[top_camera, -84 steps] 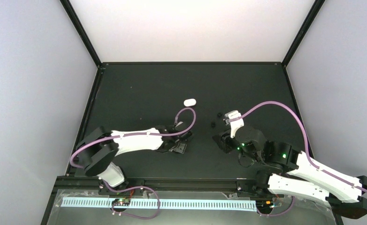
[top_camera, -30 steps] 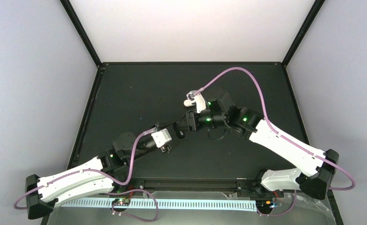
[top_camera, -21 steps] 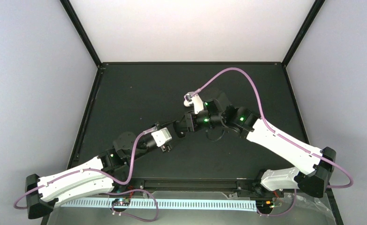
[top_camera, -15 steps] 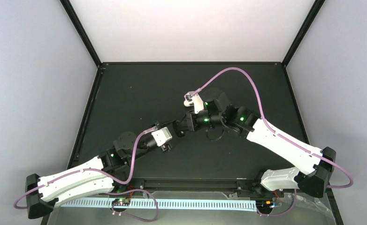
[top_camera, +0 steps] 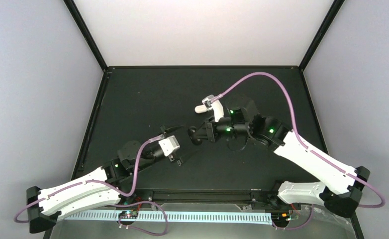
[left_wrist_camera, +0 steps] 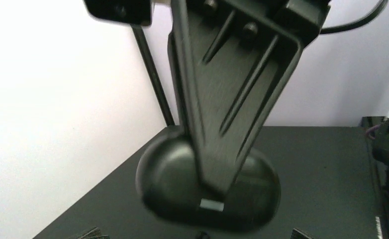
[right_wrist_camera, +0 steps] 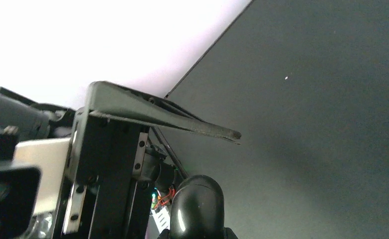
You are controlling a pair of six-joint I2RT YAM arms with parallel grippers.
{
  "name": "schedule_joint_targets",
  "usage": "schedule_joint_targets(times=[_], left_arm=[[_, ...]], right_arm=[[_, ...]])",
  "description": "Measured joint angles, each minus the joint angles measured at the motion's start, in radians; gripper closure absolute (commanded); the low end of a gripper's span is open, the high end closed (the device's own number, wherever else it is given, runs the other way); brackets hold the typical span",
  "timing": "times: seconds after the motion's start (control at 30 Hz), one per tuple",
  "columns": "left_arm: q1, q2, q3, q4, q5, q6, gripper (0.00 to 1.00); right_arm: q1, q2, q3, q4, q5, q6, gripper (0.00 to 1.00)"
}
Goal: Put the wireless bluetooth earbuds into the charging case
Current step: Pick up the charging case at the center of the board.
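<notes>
My left gripper is to grab the black charging case by its base [top_camera: 194, 136] [left_wrist_camera: 209, 208] next. The case's lid is then free to open, so the earbuds can go in.
A black rounded charging case [top_camera: 195, 135] hangs above the table's middle, closed as far as I can tell. My right gripper [top_camera: 200, 134] is shut on it; in the right wrist view the case [right_wrist_camera: 197, 206] sits between the jaws of that gripper [right_wrist_camera: 197, 236]. In the left wrist view the case [left_wrist_camera: 172, 184] hangs close ahead, with a right finger [left_wrist_camera: 232, 99] across it. My left gripper [top_camera: 178, 145] is open just left of the case, not touching it; it also shows in the left wrist view [left_wrist_camera: 195, 234]. In the top view no earbuds show; the right arm hides their spot.
A small white oval thing [top_camera: 200, 108] lies on the black table [top_camera: 143, 99] behind the right wrist. The right arm's purple cable [top_camera: 262, 77] arcs over the far side. White walls enclose the table on three sides.
My left gripper has drawn back to the left from the case and stands open. My right gripper has shifted slightly right with the case in it.
</notes>
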Motion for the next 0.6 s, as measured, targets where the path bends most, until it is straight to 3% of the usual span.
schedule_joint_targets(times=[0.1,0.13,0.23,0.43,0.6], left_arm=[[0.0,-0.042,0.018,-0.059,0.039,-0.021,0.01],[0.0,-0.081,0.087,-0.138,0.133,-0.048,0.01],[0.001,-0.078,0.152,-0.195,0.247,-0.074,0.01],[0.0,0.09,0.345,-0.27,0.602,-0.176,0.15],[0.0,0.228,0.399,-0.312,0.761,-0.232,0.28]], right_arm=[[0.0,-0.049,0.013,-0.04,0.0,-0.069,0.99],[0.0,-0.131,0.035,-0.099,-0.017,-0.179,0.99],[0.0,-0.188,0.047,-0.143,-0.053,-0.274,0.99],[0.0,-0.33,0.063,-0.267,-0.168,-0.482,0.99],[0.0,-0.346,0.063,-0.329,-0.219,-0.573,0.99]])
